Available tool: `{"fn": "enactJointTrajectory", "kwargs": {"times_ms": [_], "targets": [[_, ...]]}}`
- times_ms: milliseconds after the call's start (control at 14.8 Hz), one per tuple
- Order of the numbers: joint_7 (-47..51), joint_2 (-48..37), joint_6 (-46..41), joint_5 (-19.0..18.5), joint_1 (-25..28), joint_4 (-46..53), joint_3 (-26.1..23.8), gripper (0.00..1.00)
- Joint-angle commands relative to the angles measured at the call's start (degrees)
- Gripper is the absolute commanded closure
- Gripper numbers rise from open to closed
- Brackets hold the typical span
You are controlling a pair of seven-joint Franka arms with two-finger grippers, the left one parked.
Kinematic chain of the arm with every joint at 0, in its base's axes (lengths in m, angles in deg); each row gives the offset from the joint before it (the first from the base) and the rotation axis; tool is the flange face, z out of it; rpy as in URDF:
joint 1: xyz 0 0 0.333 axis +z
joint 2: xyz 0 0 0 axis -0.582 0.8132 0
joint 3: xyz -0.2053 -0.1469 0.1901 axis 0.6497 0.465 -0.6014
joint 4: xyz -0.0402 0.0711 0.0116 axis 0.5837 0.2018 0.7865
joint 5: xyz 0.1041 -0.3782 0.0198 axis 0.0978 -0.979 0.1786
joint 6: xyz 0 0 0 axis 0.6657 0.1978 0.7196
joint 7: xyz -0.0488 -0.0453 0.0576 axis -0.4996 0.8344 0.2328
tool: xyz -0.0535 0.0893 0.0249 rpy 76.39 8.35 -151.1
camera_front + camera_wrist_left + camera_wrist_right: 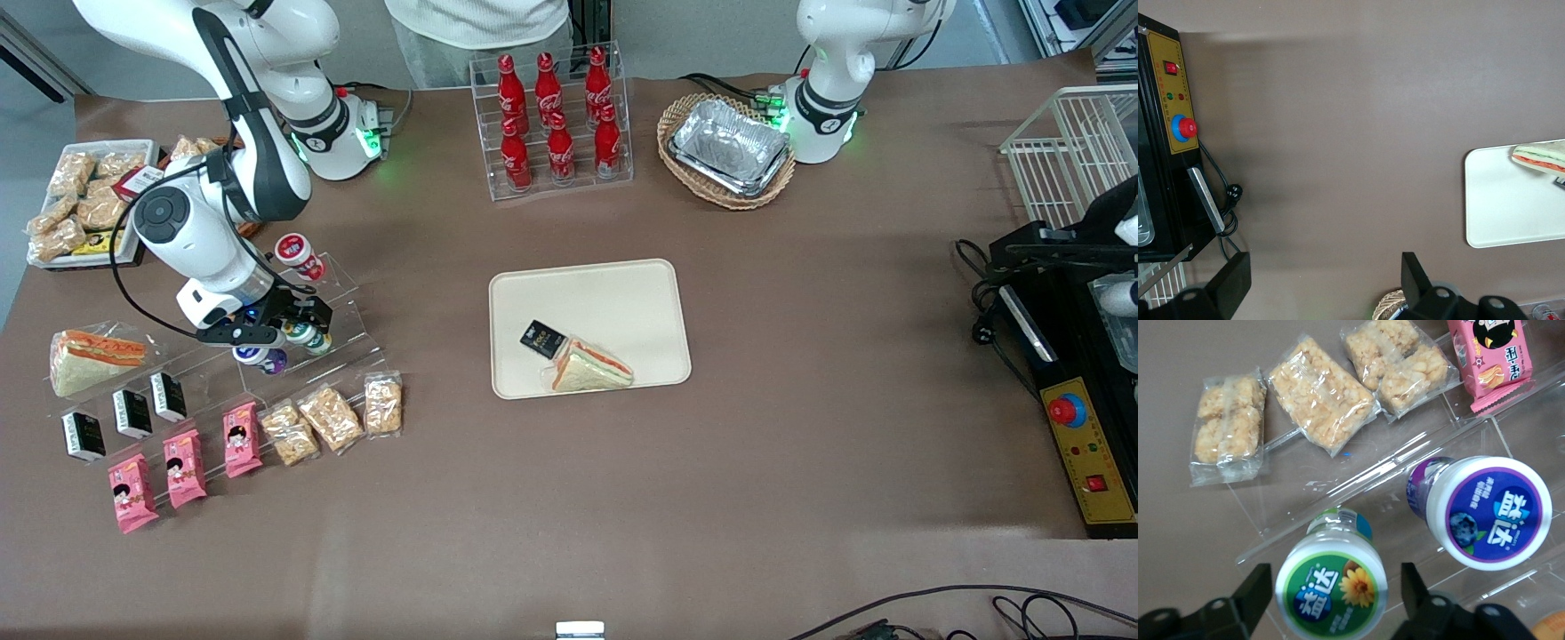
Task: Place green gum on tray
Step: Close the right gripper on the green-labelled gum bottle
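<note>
My right gripper is to pick up the green gum canister next by its white-rimmed lid (1331, 587), to place it on the tray.
The green gum (1331, 592), a small canister with a green-and-white lid showing a yellow flower, stands on a clear acrylic stepped shelf (1405, 463). My right gripper (1335, 585) is open, with one finger on each side of the lid and a gap at both. In the front view the gripper (298, 333) hangs over the shelf at the working arm's end of the table, and the green gum (313, 339) peeks out beneath it. The cream-beige tray (622, 293) lies mid-table and holds a wrapped sandwich (591, 366) and a black packet (542, 339).
A purple-lidded canister (1488, 513) stands beside the green gum, and a red-lidded one (296, 252) sits on a higher step. Rice-crisp bags (1321, 390), pink packets (184, 467), black packets (132, 413) and a sandwich (93, 356) lie nearby. A cola rack (553, 120) and a basket with a foil tray (729, 147) stand farther back.
</note>
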Motion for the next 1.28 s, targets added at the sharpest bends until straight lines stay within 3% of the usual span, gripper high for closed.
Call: {"fn": "enactJointTrajectory", "kwargs": {"times_ms": [0, 405, 811, 1014, 1216], "targets": [[-0.4, 0.7, 1.7, -0.6, -0.4, -0.1, -0.1, 0.27], [-0.5, 0.6, 1.7, -2.2, -0.3, 0.3, -0.1, 0.57], [-0.7, -1.6, -0.6, -2.3, -0.2, 1.6, -0.1, 0.60], [-1.0, -4.0, -9.7, -2.3, -0.2, 6.1, -0.1, 0.62], [-1.2, -4.8, -27.1, -2.2, -0.2, 17.8, -0.2, 0.62]]}}
